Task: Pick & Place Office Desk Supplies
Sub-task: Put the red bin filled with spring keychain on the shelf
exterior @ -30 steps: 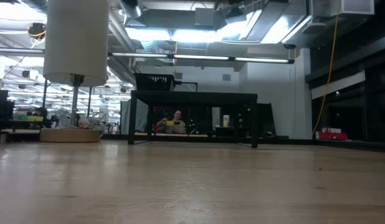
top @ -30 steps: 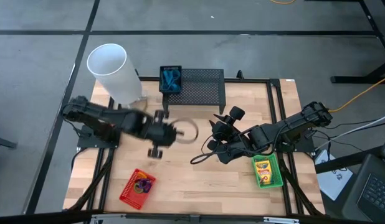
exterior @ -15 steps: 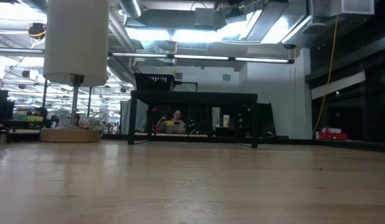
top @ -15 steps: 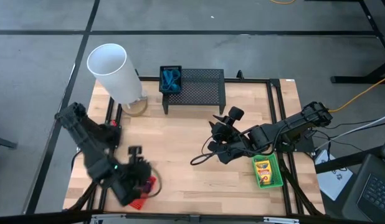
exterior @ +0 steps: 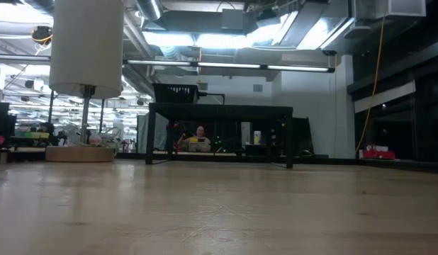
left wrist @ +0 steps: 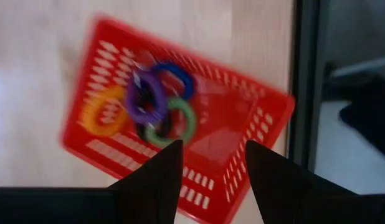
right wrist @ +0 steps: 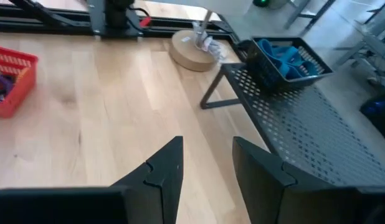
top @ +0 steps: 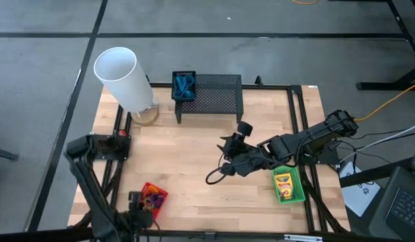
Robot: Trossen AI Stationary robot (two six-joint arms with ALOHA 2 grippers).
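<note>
The robot should carry the loops to the mesh stand, so its left gripper should next grab the red basket [left wrist: 199, 127] by the rim [left wrist: 278, 129] at its empty end.
A red mesh basket [top: 156, 195] rests on its base at the table's near-left corner and holds orange [left wrist: 103, 112], purple [left wrist: 146, 101], blue and green loops. My left gripper [top: 135, 203] hangs open and empty just above the basket [left wrist: 199, 127], at its near side. A green basket [top: 289, 185] at the right edge holds a yellow-and-green crayon box [top: 283, 182]. A black basket [top: 184, 86] with blue-handled scissors [right wrist: 286, 55] sits on the mesh stand. My right gripper [top: 229, 149] is open and empty over the table's middle [right wrist: 208, 163].
The big white cylinder [top: 120, 75] stands on a round wooden base [right wrist: 191, 53] at the far-left corner. The wide black mesh stand [top: 217, 95] fills the far middle. Bare wood lies between the red basket and my right gripper. Metal frame rails run along the table's sides.
My left arm has swung fast from the table's middle toward the near-left corner, and its gripper has ended up over the red basket at the near edge. My right gripper has shifted slightly toward the near-left.
</note>
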